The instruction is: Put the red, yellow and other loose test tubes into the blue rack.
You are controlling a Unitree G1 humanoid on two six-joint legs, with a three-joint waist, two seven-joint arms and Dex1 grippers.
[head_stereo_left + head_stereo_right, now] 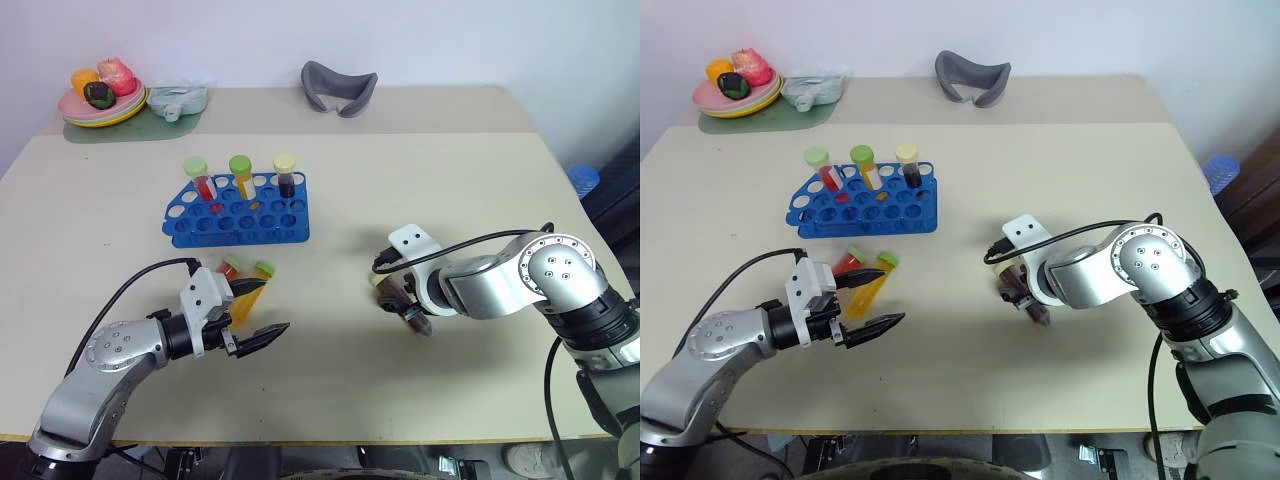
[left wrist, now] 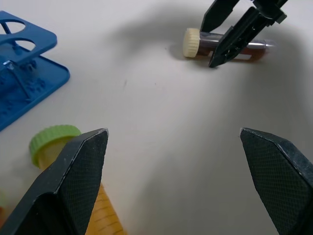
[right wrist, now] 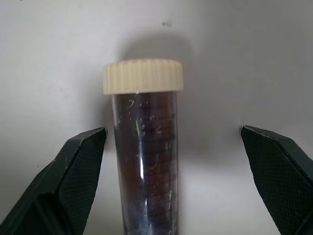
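My right gripper closes on the dark tube (image 3: 146,156) next, since my fingers reach down beside it below its cream cap.
The blue rack (image 1: 240,212) stands left of centre with three capped tubes upright in its back row: red, yellow and dark. A loose red tube (image 1: 228,268) and a loose yellow tube (image 1: 252,292), both green-capped, lie just in front of the rack. My left gripper (image 1: 276,305) hovers open beside them, the yellow tube (image 2: 54,143) by one finger. A dark tube with a cream cap (image 3: 144,147) lies on the table right of centre. My right gripper (image 1: 405,305) points down over it, open, with a finger on each side and not touching it.
At the back left are a plate of toy fruit (image 1: 100,108) on a green mat and a pale teal plastic bag (image 1: 178,98). A grey curved cushion (image 1: 340,88) sits at the back centre. A blue object (image 1: 582,178) lies beyond the table's right edge.
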